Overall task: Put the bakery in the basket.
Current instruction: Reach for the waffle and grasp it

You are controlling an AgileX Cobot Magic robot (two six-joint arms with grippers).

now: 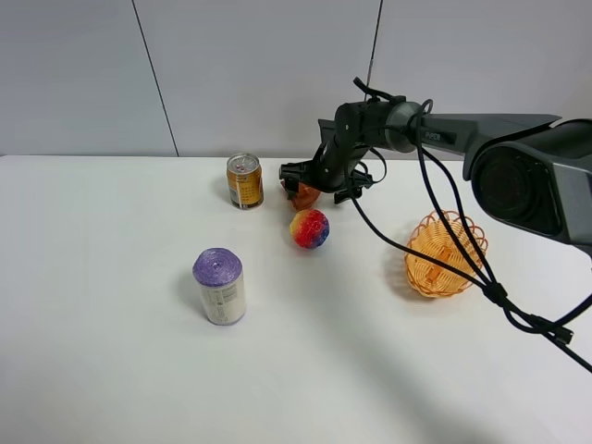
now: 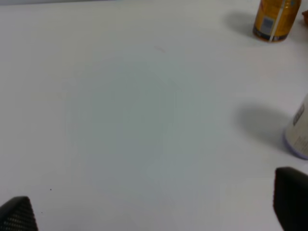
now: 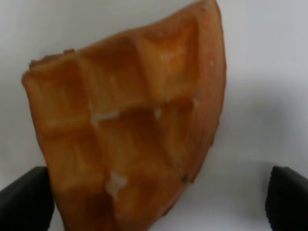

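My right gripper has to grab the waffle slice by its straight edge and curved rim (image 1: 316, 197) next. Then it can put the waffle slice in the woven basket (image 1: 427, 268).
The orange-brown waffle slice (image 1: 303, 195) lies on the white table at the back, between the can and my right arm. In the right wrist view the waffle (image 3: 130, 125) fills the frame, its grid of dents facing the camera. My right gripper (image 1: 314, 185) is open and low over it, with a fingertip on each side of the waffle (image 3: 156, 202) and apart from it. The orange woven basket (image 1: 427, 268) stands to the right, behind my arm's cables. My left gripper (image 2: 154, 207) is open and empty over bare table.
A multicoloured ball (image 1: 309, 228) lies just in front of the waffle. A gold can (image 1: 244, 180) stands left of it and also shows in the left wrist view (image 2: 275, 19). A purple-topped white cylinder (image 1: 219, 287) stands front left. Black cables hang across the basket.
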